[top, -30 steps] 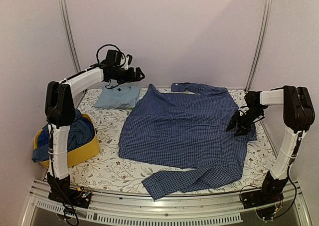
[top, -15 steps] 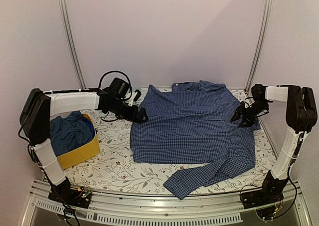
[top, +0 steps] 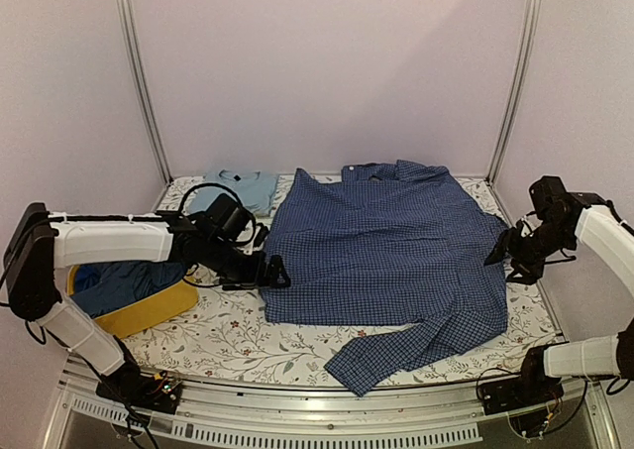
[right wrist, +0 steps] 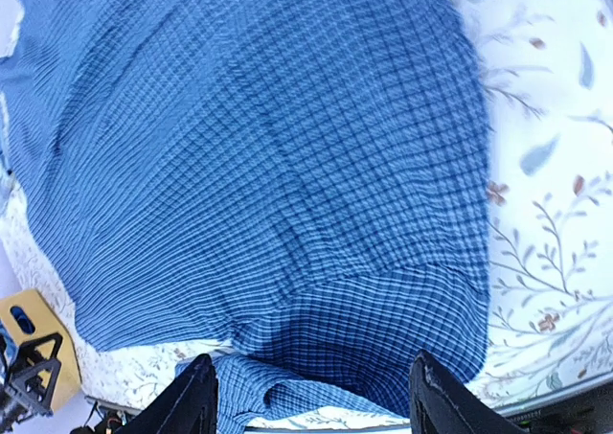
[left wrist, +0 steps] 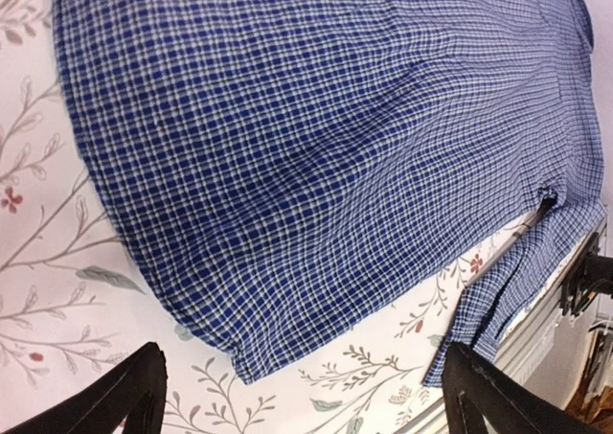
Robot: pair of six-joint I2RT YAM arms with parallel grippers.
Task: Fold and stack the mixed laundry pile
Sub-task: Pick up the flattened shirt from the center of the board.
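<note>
My right gripper will next grab the checked shirt's side edge near the front corner (top: pixel 503 319) (right wrist: pixel 475 343), opposite my left gripper, to fold the shirt's long near side toward its middle.
The navy-and-white checked shirt (top: pixel 386 246) lies spread flat in the middle of the table, collar at the right, one sleeve (top: pixel 396 355) trailing toward the front edge. My left gripper (top: pixel 272 271) hovers open at the shirt's left hem; in the left wrist view the hem corner (left wrist: pixel 239 362) lies between its wide-apart fingers (left wrist: pixel 129 396), untouched. My right gripper (top: pixel 500 256) stands open over the shirt's right edge, holding nothing; the right wrist view shows the cloth (right wrist: pixel 268 166) below its fingers (right wrist: pixel 441 400). A folded light blue T-shirt (top: pixel 238 186) rests at the back left.
A yellow fabric basket (top: pixel 163 310) with dark blue clothes (top: pixel 119 279) in it sits at the left, under my left arm. The floral table cover (top: pixel 228 335) shows bare in front of the shirt's left half. Metal rails run along the front edge.
My left arm swung from the back left down to the shirt's left hem. The right gripper drew back to the right and opened wider. The shirt shifted right early on, then stayed still.
</note>
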